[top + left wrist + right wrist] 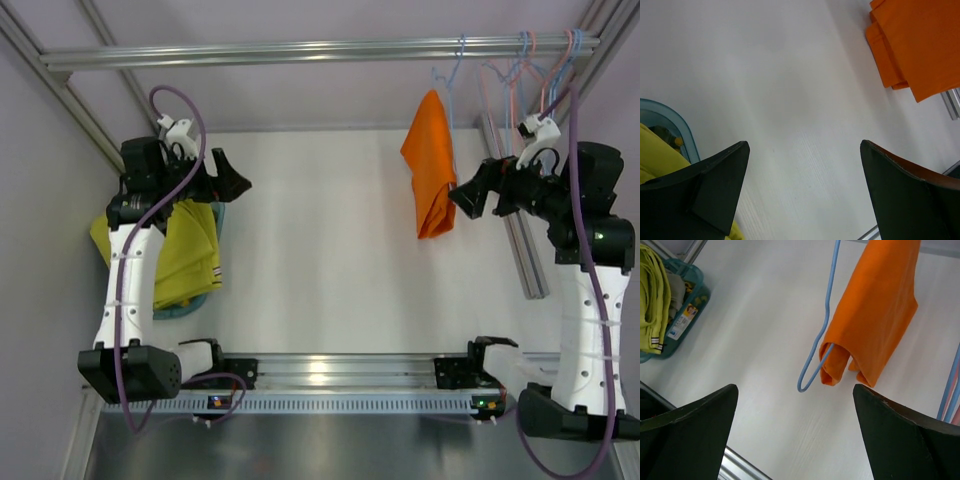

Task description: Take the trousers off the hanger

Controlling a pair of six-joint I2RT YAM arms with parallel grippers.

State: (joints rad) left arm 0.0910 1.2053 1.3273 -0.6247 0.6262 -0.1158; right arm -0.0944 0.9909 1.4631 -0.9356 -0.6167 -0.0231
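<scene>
I need to grab the blue wire hanger (452, 75) by its bare sloping side (453, 147) with my right gripper next, so the orange trousers stay free to remove.
The bright orange trousers (430, 165) hang folded over a blue wire hanger (452, 75) on the top rail (300, 50). They also show in the right wrist view (875, 315) on that hanger (827, 315), and in the left wrist view (920, 45). The mustard yellow-green trousers (190, 250) lie over a teal basket (196, 305) at the left, under the left arm. My right gripper (458, 197) is open and empty just right of the orange trousers' lower end, pointing at them (795, 387). My left gripper (240, 183) is open and empty above the table (804, 144).
Several empty pink and blue hangers (530, 70) hang at the rail's right end, above the right arm. An aluminium frame bar (515, 240) runs along the right side of the white table (320, 270). The basket (687, 310) holds small items beside the mustard trousers (652, 295).
</scene>
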